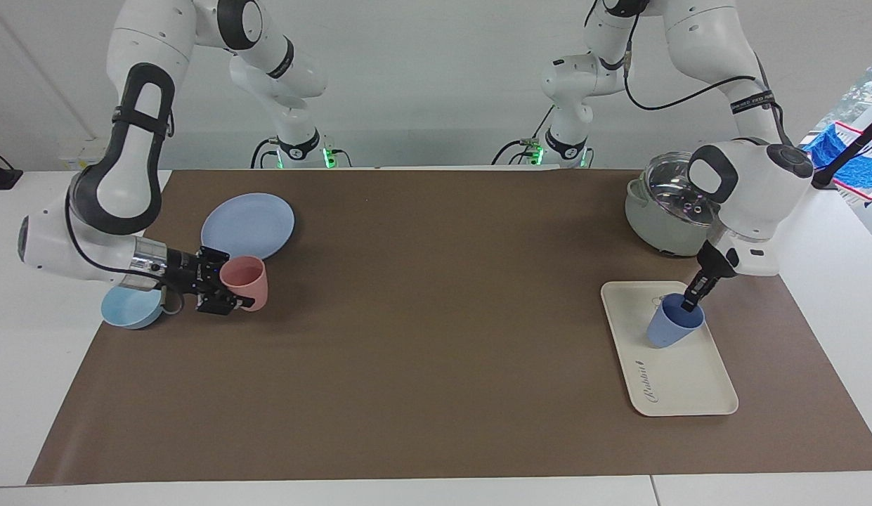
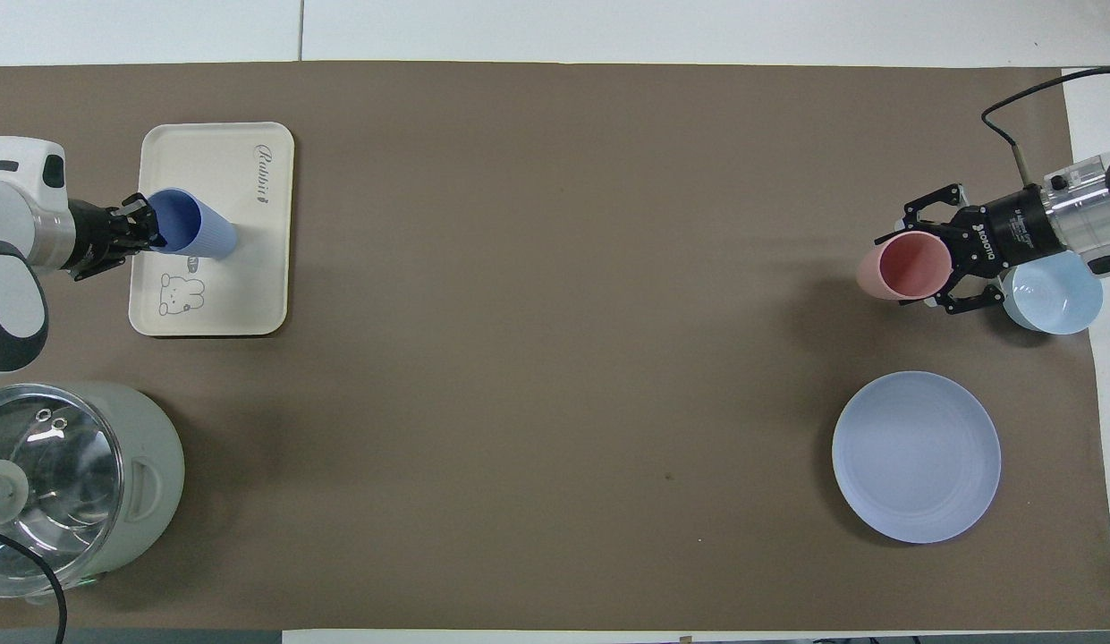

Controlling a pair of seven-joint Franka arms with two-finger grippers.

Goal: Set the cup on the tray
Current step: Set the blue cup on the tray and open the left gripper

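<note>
My right gripper needs to keep holding the pink tumbler and lower it about 8 cm before letting go. Its base hangs above the brown mat in the overhead view, so it would drop if released now.
The periwinkle-blue cup [image 1: 669, 329] [image 2: 199, 229] is tilted over the cream tray [image 1: 681, 383] [image 2: 241, 295], near the rabbit drawing. Its base is down at the tray's floor; whether it touches I cannot tell. My left gripper [image 1: 688, 301] [image 2: 148, 224] is shut on the cup's rim, one finger inside the cup. My right gripper [image 1: 228, 284] [image 2: 946, 268] is holding a pink tumbler [image 1: 247, 282] [image 2: 903, 268], low over the mat at the right arm's end of the table.
A light-blue bowl [image 1: 126, 315] [image 2: 1060, 300] sits right beside the right gripper. A round blue plate [image 1: 247, 226] [image 2: 916, 456] lies nearer to the robots than the bowl. A grey pot with a glass lid [image 1: 664, 218] [image 2: 67, 483] stands nearer to the robots than the tray.
</note>
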